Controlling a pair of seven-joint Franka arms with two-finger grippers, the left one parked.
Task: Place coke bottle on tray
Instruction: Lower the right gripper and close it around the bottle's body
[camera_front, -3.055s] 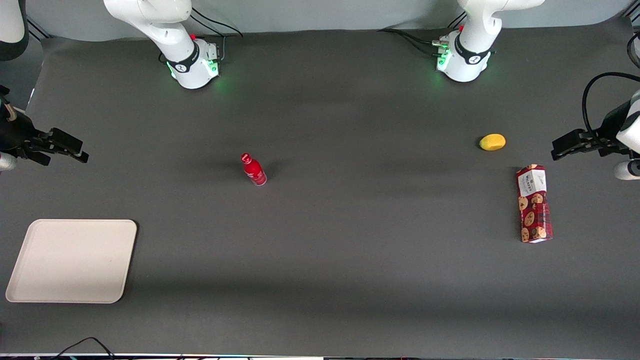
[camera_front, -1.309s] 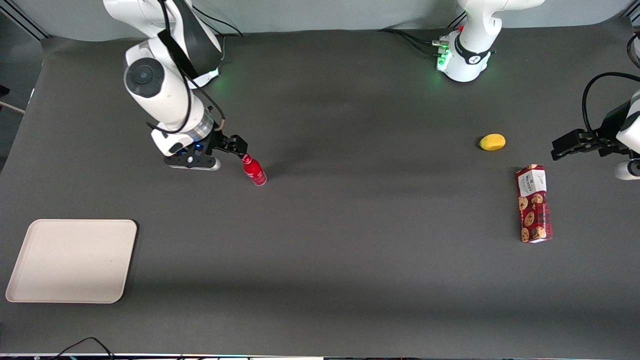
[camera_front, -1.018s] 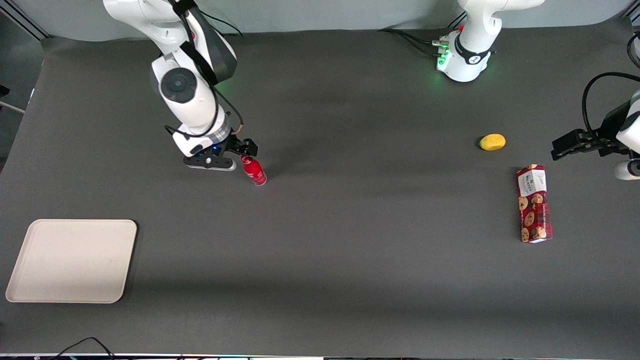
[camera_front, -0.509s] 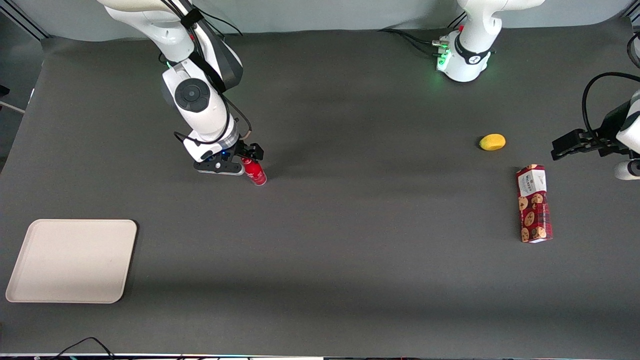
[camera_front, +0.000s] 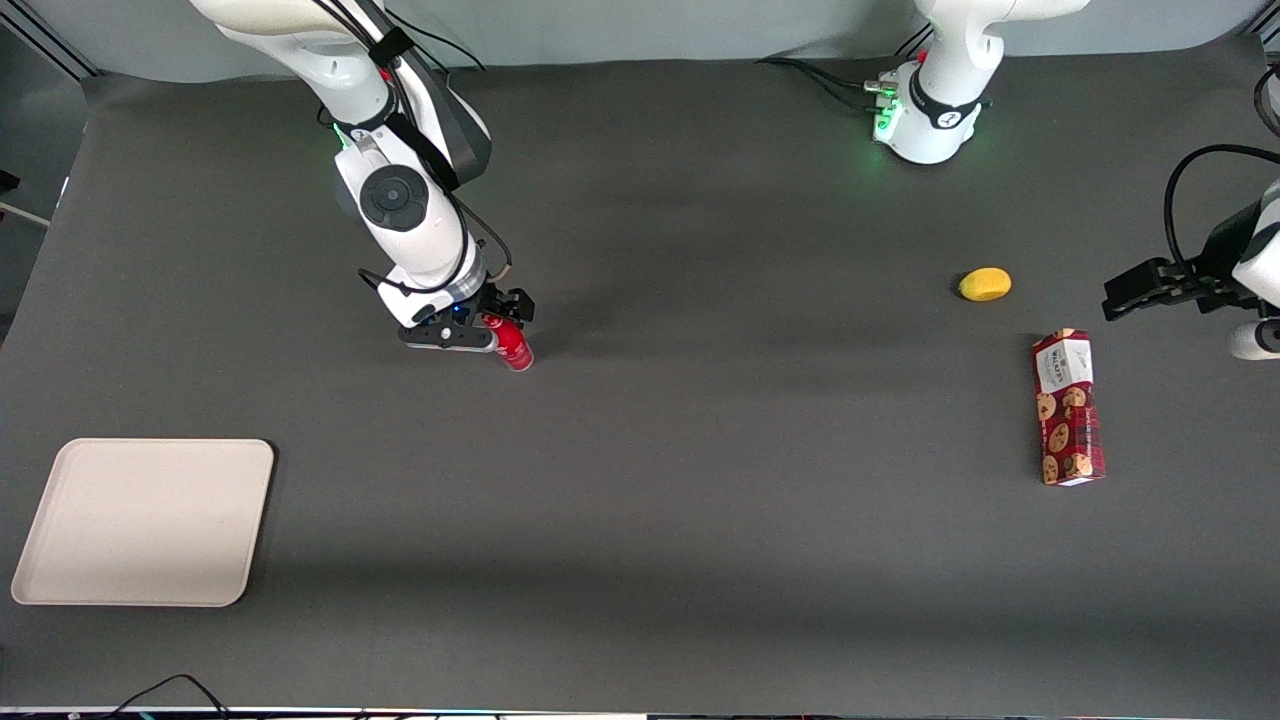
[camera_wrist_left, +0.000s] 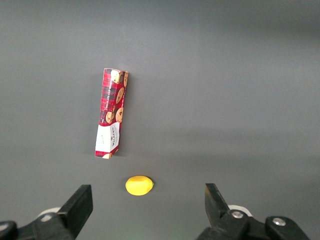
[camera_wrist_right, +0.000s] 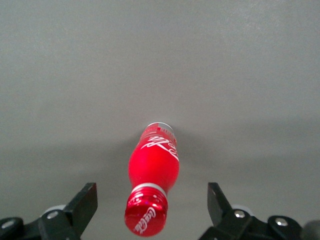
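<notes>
The coke bottle's base needs to stay free to stand on the tray. My right gripper should grab the coke bottle by its cap end (camera_wrist_right: 146, 214) next.
The coke bottle (camera_front: 512, 346) is a small red bottle with a red cap and white lettering, standing upright on the dark table. My right gripper (camera_front: 497, 318) hangs just above its cap, open. In the right wrist view the bottle (camera_wrist_right: 152, 165) stands between the two spread fingers (camera_wrist_right: 85, 202), its cap close to the camera, nothing touching it. The beige tray (camera_front: 145, 521) lies flat near the front edge at the working arm's end of the table, well apart from the bottle and nearer the front camera.
A yellow lemon-like fruit (camera_front: 985, 284) and a long red cookie-printed box (camera_front: 1068, 407) lie toward the parked arm's end of the table; both show in the left wrist view, fruit (camera_wrist_left: 139, 185) and box (camera_wrist_left: 111, 113).
My right arm has swung in from the table's end and come down over the bottle; the open gripper has moved from well away to straddle it. The bottle has not moved.
</notes>
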